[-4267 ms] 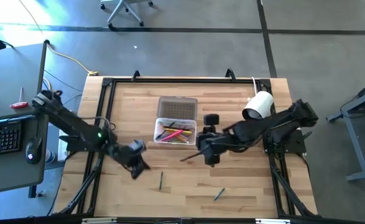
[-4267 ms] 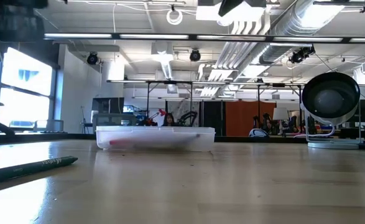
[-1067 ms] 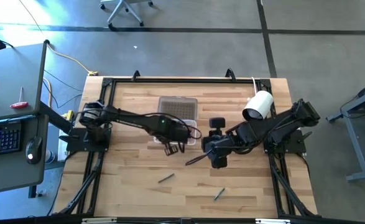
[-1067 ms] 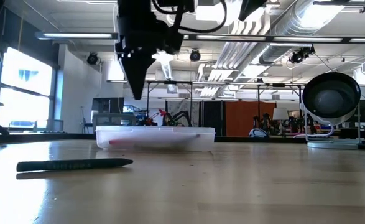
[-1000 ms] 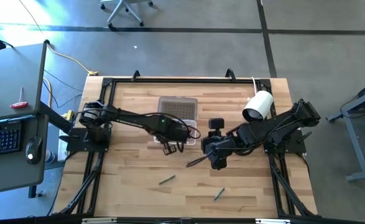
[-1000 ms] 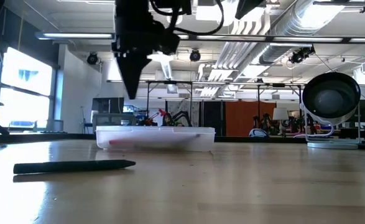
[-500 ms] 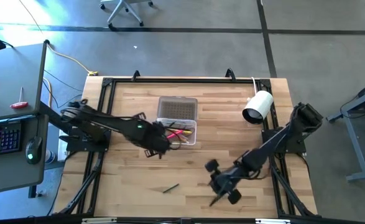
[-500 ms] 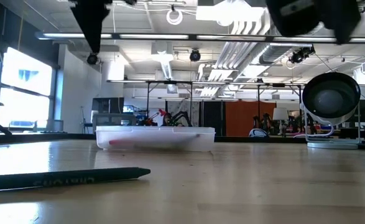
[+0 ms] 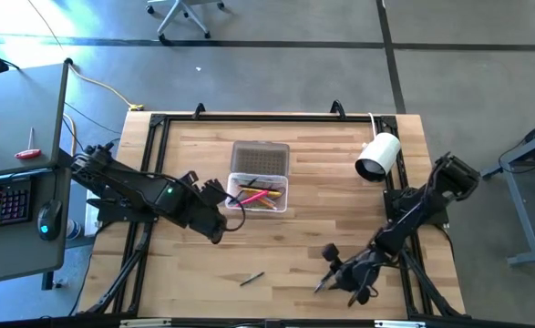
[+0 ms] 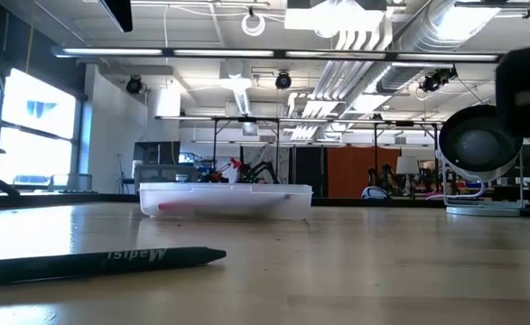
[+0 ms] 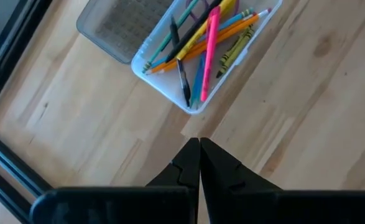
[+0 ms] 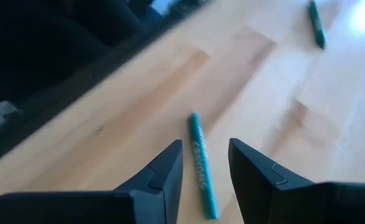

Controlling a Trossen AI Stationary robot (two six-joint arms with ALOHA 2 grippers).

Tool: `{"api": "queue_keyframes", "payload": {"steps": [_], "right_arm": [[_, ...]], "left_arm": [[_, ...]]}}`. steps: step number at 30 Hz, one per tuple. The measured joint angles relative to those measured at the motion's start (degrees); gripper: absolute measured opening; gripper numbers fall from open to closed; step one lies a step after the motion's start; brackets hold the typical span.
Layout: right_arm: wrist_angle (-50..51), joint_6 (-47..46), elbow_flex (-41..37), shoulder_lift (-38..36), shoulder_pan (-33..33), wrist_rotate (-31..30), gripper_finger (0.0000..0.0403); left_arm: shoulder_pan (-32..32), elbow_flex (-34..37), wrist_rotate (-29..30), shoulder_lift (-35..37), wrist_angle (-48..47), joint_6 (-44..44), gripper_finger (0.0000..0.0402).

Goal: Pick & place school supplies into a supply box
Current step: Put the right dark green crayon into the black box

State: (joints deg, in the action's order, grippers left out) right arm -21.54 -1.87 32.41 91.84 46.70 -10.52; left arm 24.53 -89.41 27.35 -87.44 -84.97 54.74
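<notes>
Next, my right gripper grabs the green crayon by its lettered body [image 9: 321, 285] to put it away in the clear supply box [image 9: 258, 192].
The clear supply box [image 9: 258, 192] lies open at mid-table, its grey lid [image 9: 261, 158] flat on the wood behind it. Several pens and pencils [image 11: 204, 43] lie in it. My left gripper [image 9: 214, 223] hangs shut and empty above the wood, left of and nearer than the box. One green crayon [image 9: 320, 286] lies flat near the front edge. My right gripper [image 12: 206, 144] is open and slants down over it, one finger on each side of its near end [image 12: 207, 199], apart from it. A second dark green crayon [image 9: 252, 278] lies flat to the left.
A white cylindrical lamp [image 9: 377, 155] stands at the far right of the table. A black frame [image 9: 249, 117] runs along the table's edges. Bare wood lies between the box and the two crayons. In the low view the second crayon [image 10: 102, 262] lies close in front.
My left gripper has drawn back to the left, away from the box, and has risen, staying shut. My right gripper has swung from beside the box toward the near edge and come down over the green crayon. The second crayon has shifted slightly toward the near edge.
</notes>
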Motion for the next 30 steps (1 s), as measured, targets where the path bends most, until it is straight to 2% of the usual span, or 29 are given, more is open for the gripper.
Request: {"api": "queue_keyframes", "payload": {"steps": [14, 18, 23, 27, 30], "right_arm": [[-4.02, 1.95, 0.62, 11.67, -5.21, 4.91, 0.0107], [-4.62, 3.42, 0.72, 13.68, -5.97, 7.12, 0.0083], [-6.61, 4.93, 0.64, 14.14, -5.99, 7.11, 0.0014], [-12.38, 5.53, 0.38, 12.98, -6.14, 6.05, 0.0019], [-13.35, 11.04, 0.17, 9.51, -7.26, 1.72, 0.0015]], "left_arm": [[-0.13, 0.00, 0.92, 0.00, -0.50, -0.42, 0.0049], [-0.11, 0.00, 0.90, 0.00, -0.50, -0.44, 0.0049], [-0.11, 0.00, 0.87, 0.00, -0.56, -0.47, 0.0049], [-0.11, 0.00, 0.85, 0.00, -0.57, -2.03, 0.0049], [-0.11, 0.00, 0.85, 0.00, -0.57, -1.99, 0.0049]]}}
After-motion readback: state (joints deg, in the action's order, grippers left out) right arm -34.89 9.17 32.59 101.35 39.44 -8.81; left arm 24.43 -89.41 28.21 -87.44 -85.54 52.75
